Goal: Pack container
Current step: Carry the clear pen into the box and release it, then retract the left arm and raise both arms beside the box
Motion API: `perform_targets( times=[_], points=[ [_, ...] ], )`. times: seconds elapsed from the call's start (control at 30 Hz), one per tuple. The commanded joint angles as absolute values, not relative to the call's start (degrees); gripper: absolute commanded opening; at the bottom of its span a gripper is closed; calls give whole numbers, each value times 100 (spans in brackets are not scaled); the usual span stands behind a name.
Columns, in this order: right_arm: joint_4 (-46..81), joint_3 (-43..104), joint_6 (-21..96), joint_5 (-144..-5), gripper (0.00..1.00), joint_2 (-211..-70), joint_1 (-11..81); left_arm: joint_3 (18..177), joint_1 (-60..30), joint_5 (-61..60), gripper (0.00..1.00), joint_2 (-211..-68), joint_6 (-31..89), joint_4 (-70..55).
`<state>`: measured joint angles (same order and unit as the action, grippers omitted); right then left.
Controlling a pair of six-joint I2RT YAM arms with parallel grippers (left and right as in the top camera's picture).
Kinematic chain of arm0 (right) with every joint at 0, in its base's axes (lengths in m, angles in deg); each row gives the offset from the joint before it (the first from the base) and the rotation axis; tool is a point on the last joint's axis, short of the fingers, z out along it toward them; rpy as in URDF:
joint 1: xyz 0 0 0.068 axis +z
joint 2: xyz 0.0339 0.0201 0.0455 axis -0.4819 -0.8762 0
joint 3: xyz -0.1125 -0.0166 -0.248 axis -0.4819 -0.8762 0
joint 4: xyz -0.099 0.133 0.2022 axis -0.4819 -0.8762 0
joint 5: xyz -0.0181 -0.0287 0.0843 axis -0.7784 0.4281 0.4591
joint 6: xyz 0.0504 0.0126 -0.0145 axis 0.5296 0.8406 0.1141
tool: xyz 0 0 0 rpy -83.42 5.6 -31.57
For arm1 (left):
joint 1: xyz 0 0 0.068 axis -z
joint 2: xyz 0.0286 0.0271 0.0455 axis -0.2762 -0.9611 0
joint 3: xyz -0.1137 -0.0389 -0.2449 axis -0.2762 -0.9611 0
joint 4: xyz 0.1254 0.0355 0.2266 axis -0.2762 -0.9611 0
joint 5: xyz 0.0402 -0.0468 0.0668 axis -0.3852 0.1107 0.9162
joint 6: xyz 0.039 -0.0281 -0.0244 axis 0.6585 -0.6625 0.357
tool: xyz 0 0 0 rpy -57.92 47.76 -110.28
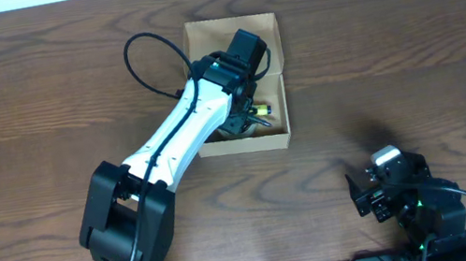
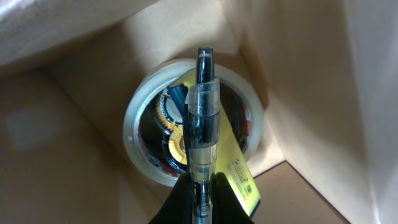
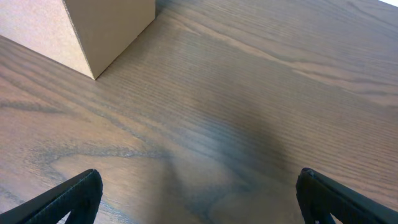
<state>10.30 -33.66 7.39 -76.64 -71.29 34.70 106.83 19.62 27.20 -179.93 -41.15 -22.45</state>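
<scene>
The tape roll lies below the clear pen (image 2: pixel 203 118), and the box's inner sides are around it. My left gripper needs to open now, as the pen would rest in the box.
The container (image 1: pixel 264 23) is a tan cardboard box standing open at the table's far middle; its corner shows in the right wrist view (image 3: pixel 106 31). My left gripper (image 2: pixel 202 190) reaches down inside it, shut on a clear pen (image 2: pixel 203 118) that points into the box. Under the pen lies a tape roll (image 2: pixel 140 99) with a narrow yellow block (image 2: pixel 236 165) across it; a yellow item (image 1: pixel 263 106) shows in the overhead view. My right gripper (image 3: pixel 199 193) is open and empty above bare table, near the front right (image 1: pixel 378 193).
The box's inner walls (image 2: pixel 311 93) close in round the left gripper on all sides. The left arm (image 1: pixel 173 140) stretches from the front left across to the box. The wooden table (image 1: pixel 408 44) surrounds the box.
</scene>
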Motion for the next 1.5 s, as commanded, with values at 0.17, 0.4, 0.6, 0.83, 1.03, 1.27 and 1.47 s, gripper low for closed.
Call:
perform_targets(
  times=[0.17,0.4,0.6,0.83,1.03,1.27,1.47],
  points=[
    [1019,-3382,798,-7662,99,-7094,3424,10632,1864,2744,16,-18028,-4165,-2243],
    [1019,-3382,798,-7662,99,-7094,3424,10608,1860,2746,49,-18028,-4163,-2210],
    [1019,-3382,798,-7662,99,-7094,3424,10608,1840,2978,95,-17735,-4093,-2129],
    [1021,-3382,798,-7662,99,-7094,3424,10027,1552,3456,96,-16732,-3929,-2079],
    [1021,-3382,798,-7662,99,-7094,3424,9867,1444,3452,95,-16164,-3927,-2048],
    [1021,-3382,798,-7662,99,-7094,3424,9861,1305,4092,95,-15246,-3920,-2809],
    [1019,-3382,798,-7662,99,-7094,3426,9861,983,5209,96,-14308,-3918,-3635]
  ],
)
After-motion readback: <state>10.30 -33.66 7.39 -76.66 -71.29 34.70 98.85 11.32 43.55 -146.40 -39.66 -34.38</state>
